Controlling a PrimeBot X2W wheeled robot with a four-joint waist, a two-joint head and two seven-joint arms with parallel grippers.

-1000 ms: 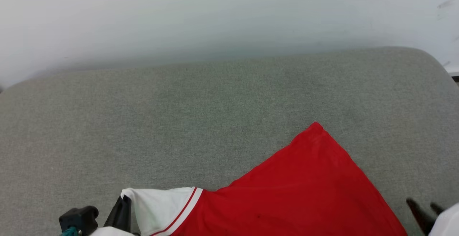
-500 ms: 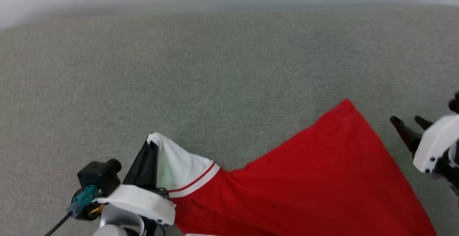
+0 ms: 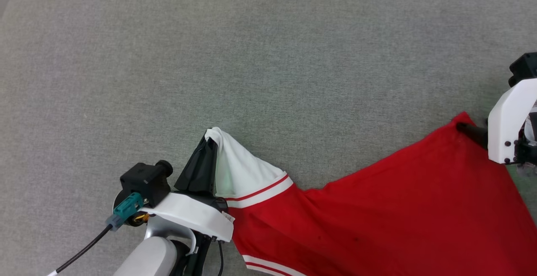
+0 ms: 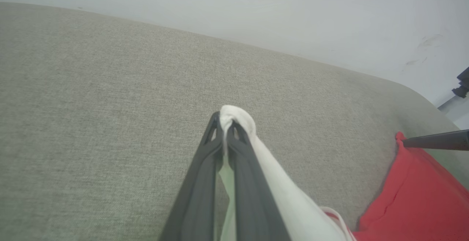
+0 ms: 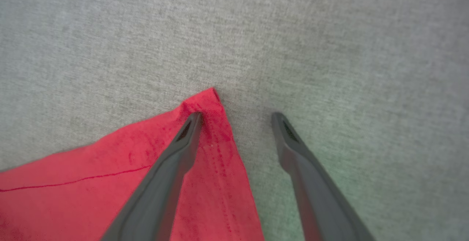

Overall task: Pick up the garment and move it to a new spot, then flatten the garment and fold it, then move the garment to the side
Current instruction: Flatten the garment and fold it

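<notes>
My right gripper pinches the red body of the garment (image 3: 402, 210) by its hemmed corner (image 3: 464, 119) next, since the red body lies spread flat on the cloth.
The garment (image 3: 398, 209) lies on the grey cloth surface (image 3: 251, 58), its red body spread at the lower right and one white sleeve (image 3: 241, 169) with red-white trim pulled up to a peak. My left gripper (image 3: 209, 135) is shut on that sleeve's tip, which wraps over the fingertips (image 4: 225, 118). My right gripper (image 5: 238, 115) is open at the garment's far red corner (image 5: 209, 102). One of its fingers (image 5: 183, 142) rests over the red hem and the other finger (image 5: 289, 142) is over bare grey cloth. That corner (image 3: 461, 118) lies at the right edge of the head view.
The grey surface (image 4: 91, 87) stretches wide above and left of the garment. A pale wall (image 4: 256, 10) rises behind its rounded far edge. A cable with a teal plug (image 3: 126, 209) trails from my left wrist at the lower left.
The head camera has tilted down, so the whole picture shifted. My right gripper has come in from beside the garment to its red corner. The left gripper keeps its hold on the sleeve.
</notes>
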